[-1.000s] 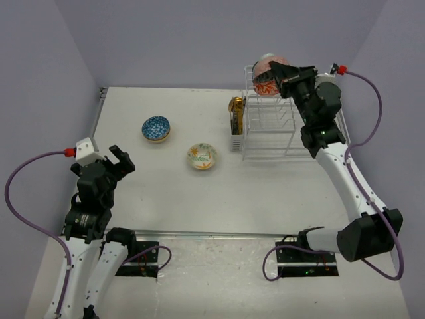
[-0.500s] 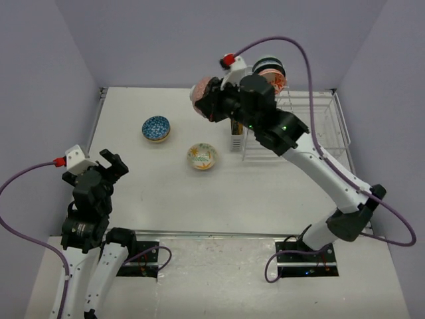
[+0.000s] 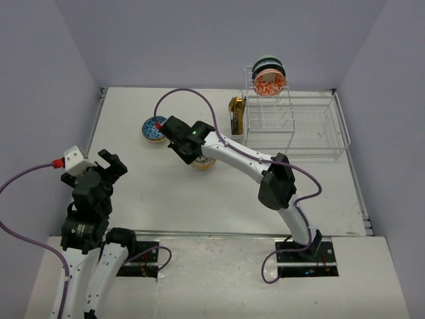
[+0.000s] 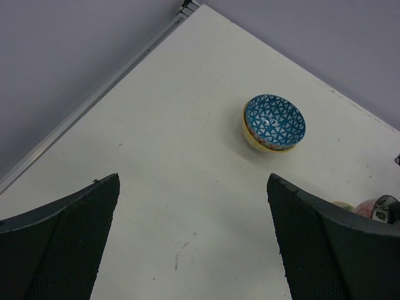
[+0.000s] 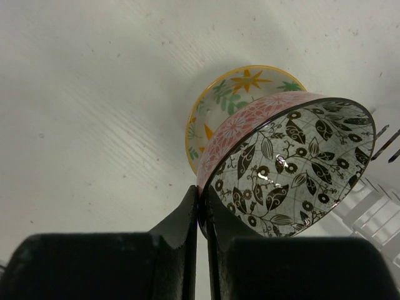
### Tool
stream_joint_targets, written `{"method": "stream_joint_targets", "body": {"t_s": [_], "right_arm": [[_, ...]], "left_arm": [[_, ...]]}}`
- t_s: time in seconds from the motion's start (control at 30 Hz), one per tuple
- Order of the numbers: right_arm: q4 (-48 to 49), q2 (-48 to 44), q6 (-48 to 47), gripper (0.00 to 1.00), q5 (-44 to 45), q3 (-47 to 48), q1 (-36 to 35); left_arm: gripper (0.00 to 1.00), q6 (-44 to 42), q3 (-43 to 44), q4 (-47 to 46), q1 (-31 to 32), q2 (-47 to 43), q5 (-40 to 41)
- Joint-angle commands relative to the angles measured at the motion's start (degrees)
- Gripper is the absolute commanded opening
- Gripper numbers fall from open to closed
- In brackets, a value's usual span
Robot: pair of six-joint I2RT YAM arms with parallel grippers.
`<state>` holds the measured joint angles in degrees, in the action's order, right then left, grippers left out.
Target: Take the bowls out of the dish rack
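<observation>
The pink bowl in my right gripper hangs tilted above and would fall crooked if I opened now. Next, it goes down inside the cream floral bowl's rim before the release.
My right gripper [image 5: 201,194] is shut on the rim of a bowl [image 5: 294,169] with a pink outside and a grey inside with black leaves. It holds the bowl tilted just above a cream floral bowl [image 5: 219,103] on the table. In the top view this gripper [image 3: 182,145] is over the left part of the cream bowl [image 3: 206,163]. A blue patterned bowl [image 3: 153,129] sits further left and also shows in the left wrist view [image 4: 274,122]. The white wire dish rack [image 3: 295,126] at the back right holds upright bowls [image 3: 269,78]. My left gripper [image 3: 109,166] is open and empty.
A white slotted holder with gold utensils in it stands against the rack's left side. The right arm [image 3: 246,156] stretches across the middle of the table. The table's left edge rail [image 4: 94,100] runs beside the left gripper. Purple walls close in on three sides.
My right arm has swung from the rack across to the left and down with the pink bowl, to just above the cream bowl. The left arm drew back slightly.
</observation>
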<state>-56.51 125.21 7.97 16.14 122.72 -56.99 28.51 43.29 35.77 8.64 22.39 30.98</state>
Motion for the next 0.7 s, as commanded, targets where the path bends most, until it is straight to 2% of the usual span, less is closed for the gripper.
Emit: {"method": "stream_joint_targets", "body": {"t_s": [0.0, 0.27, 0.67], "right_arm": [[-7.3, 0.9, -5.3, 0.0, 5.1, 8.4, -0.6], [-12.1, 5.7, -11.8, 0.0, 6.9, 10.0, -1.0], [-10.4, 8.2, -17.5, 0.0, 7.1, 7.9, -2.1]], "left_arm": [[1.0, 0.9, 1.5, 0.3, 0.1, -0.8, 1.6], [1.0, 0.7, 1.4, 0.1, 0.1, -0.9, 1.2], [1.0, 0.4, 1.2, -0.3, 0.1, -1.2, 0.7]]}}
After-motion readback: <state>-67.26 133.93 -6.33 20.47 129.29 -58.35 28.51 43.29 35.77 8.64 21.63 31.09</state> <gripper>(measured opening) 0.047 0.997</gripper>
